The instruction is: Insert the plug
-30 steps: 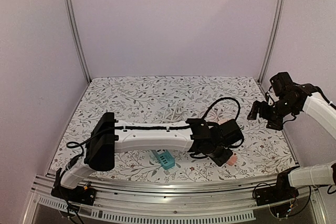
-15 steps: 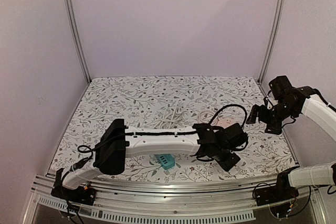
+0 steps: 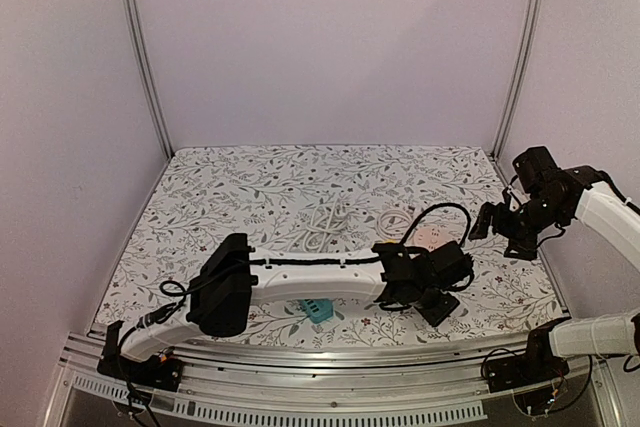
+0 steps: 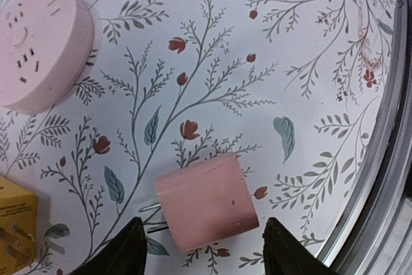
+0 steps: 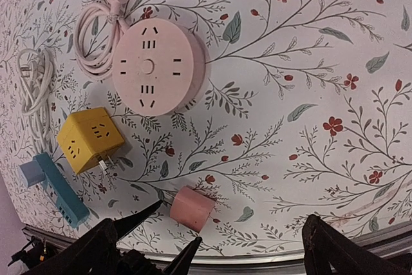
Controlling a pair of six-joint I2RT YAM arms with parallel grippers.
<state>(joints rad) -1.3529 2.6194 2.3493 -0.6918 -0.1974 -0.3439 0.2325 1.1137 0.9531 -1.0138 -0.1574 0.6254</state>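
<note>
My left gripper grabs across the pink plug's end with the prongs and its back next, so its sides stay free for my right gripper to insert it.
The pink plug [image 4: 207,201] lies on its side on the flowered table, its metal prongs [image 4: 151,214] pointing left. My left gripper [image 4: 203,252] is open and straddles it, with a narrow gap between the plug and each finger. In the right wrist view the plug [image 5: 192,208] shows between those black fingers [image 5: 138,217]. The round pink socket [image 4: 35,43] [image 5: 158,67] [image 3: 430,237] lies flat nearby with its slots facing up. My right gripper [image 3: 495,222] [image 5: 215,252] hovers open and empty at the table's right side. In the top view the left gripper [image 3: 437,302] hides the plug.
A yellow cube adapter [image 5: 90,140] [image 4: 13,223] sits left of the plug. A blue power strip [image 5: 55,188] [image 3: 315,309] lies near the front edge. A coiled white cable [image 5: 35,88] [image 3: 325,227] and the socket's pink cord [image 5: 96,30] lie farther back. The metal front rail [image 4: 386,191] runs close by the plug.
My left gripper, higher up and part open a second ago, has come down over the plug on the table and opened wider. The right arm has shifted only slightly.
</note>
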